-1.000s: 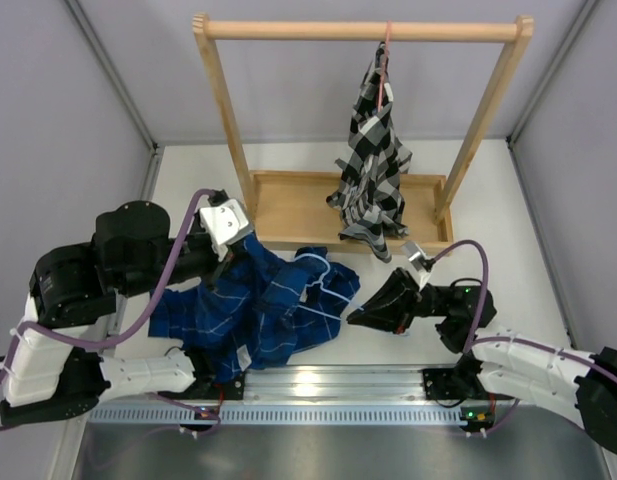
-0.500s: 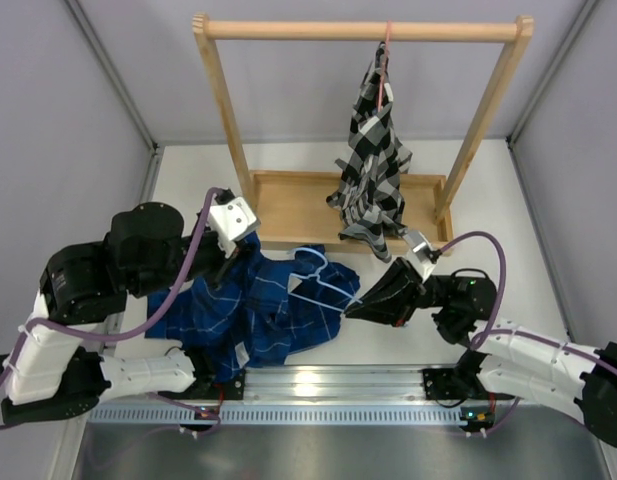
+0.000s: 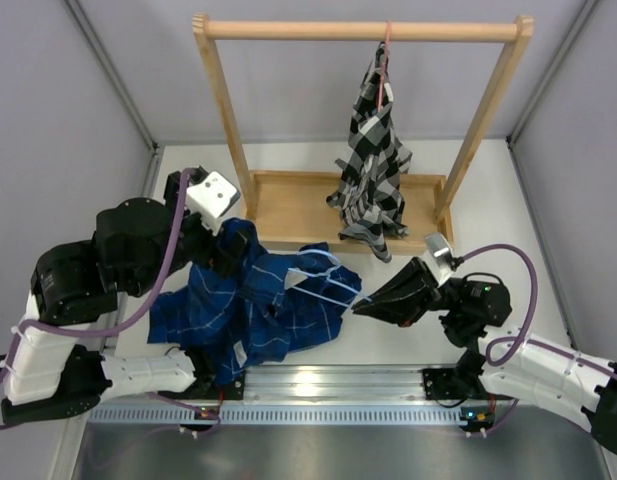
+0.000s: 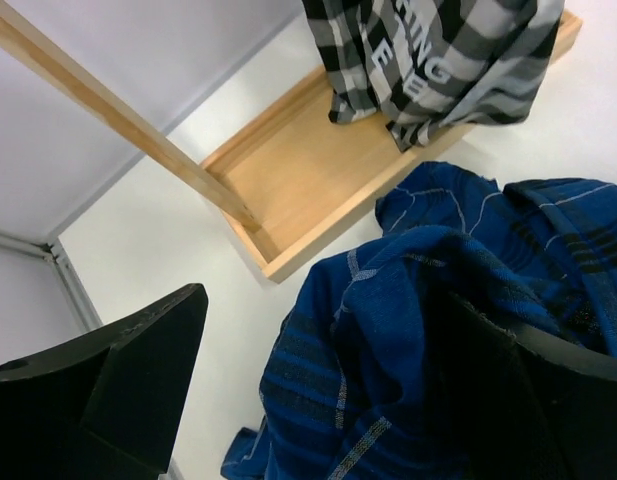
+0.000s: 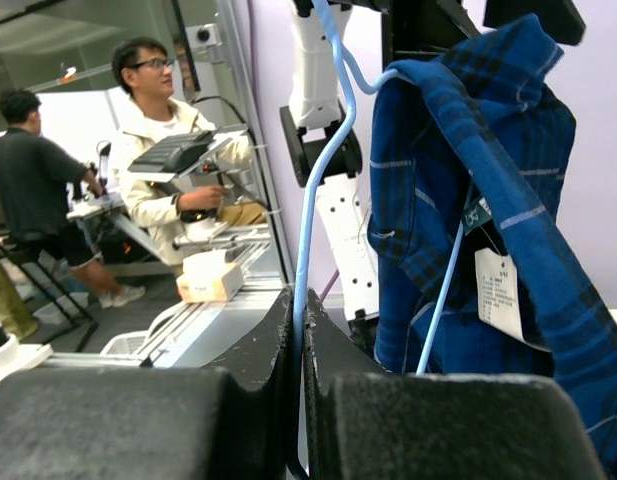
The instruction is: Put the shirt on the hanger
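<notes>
My left gripper grabs the shirt's raised fold (image 3: 242,238) (image 4: 373,290) over the threaded hanger next. This lets my right gripper then let go of the hanger's bare end to place the rest of the shirt.
The dark blue plaid shirt (image 3: 253,310) hangs bunched on the hanger above the table between the arms, with a raised fold toward the wooden base. The light-blue wire hanger (image 3: 326,283) is partly threaded into it, and its free end sticks out to the right. My right gripper (image 3: 361,307) is shut on that wire; in the right wrist view the hanger (image 5: 324,150) rises out of the pinched right gripper (image 5: 300,315) with the shirt (image 5: 468,160) draped over it. My left gripper (image 4: 328,400) is open wide over the shirt (image 4: 438,300), gripping nothing. From above, the left gripper (image 3: 224,252) sits at the shirt's upper left fold.
A wooden rack (image 3: 358,30) with a tray base (image 3: 298,205) stands at the back. A black-and-white checked shirt (image 3: 373,165) hangs from it on a pink hanger (image 3: 386,45). An aluminium rail (image 3: 318,385) runs along the near edge. Walls close in on both sides.
My left gripper has opened, let go of the shirt and drawn back to the upper left. The right gripper has risen, still holding the hanger.
</notes>
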